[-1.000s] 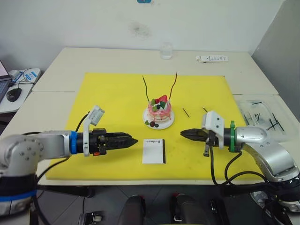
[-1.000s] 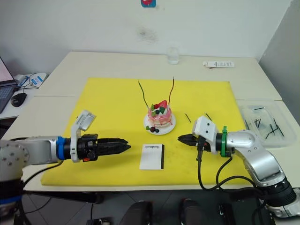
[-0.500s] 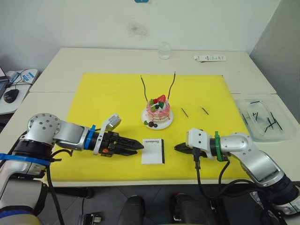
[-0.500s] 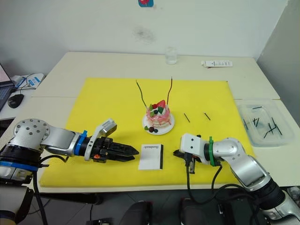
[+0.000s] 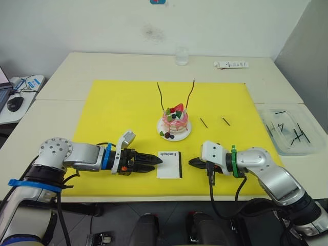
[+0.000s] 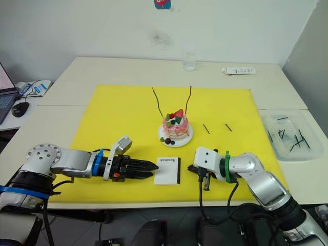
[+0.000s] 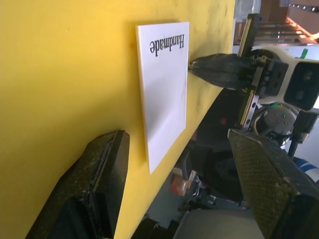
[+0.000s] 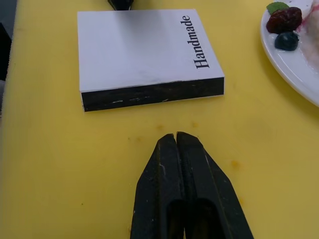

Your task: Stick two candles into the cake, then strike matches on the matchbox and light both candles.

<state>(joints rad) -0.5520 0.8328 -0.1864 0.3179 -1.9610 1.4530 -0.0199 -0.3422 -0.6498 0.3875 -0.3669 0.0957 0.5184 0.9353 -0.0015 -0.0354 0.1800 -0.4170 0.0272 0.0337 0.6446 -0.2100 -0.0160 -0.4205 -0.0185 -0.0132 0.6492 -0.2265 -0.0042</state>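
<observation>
The matchbox's black strip (image 5: 180,165) needs to stay free for striking matches. My left gripper should reach the matchbox and grip its plain end (image 5: 168,173) opposite the lettering.
The pink cake (image 5: 174,121) sits on its white plate at mid-mat. A green candle (image 5: 161,96) and a dark red candle (image 5: 191,92) stand in it. The white matchbox (image 5: 169,164) lies flat in front of the cake. My left gripper (image 5: 158,160) is open, low over the mat, its tips just left of the box (image 7: 162,89). My right gripper (image 5: 191,162) is shut and empty, its tips (image 8: 175,137) a short gap from the box's black strip (image 8: 149,94). Two matches (image 5: 203,123) (image 5: 225,121) lie right of the cake.
The yellow mat (image 5: 113,102) covers the middle of the white table. A clear tray (image 5: 281,116) holding several matches sits at the right edge. A glass (image 5: 181,55) and a white strip (image 5: 231,64) stand at the back. A mouse (image 5: 15,103) lies far left.
Both grippers have come down toward the mat and closed in on the matchbox, the left from the left, the right from the right. The cake and candles have not moved.
</observation>
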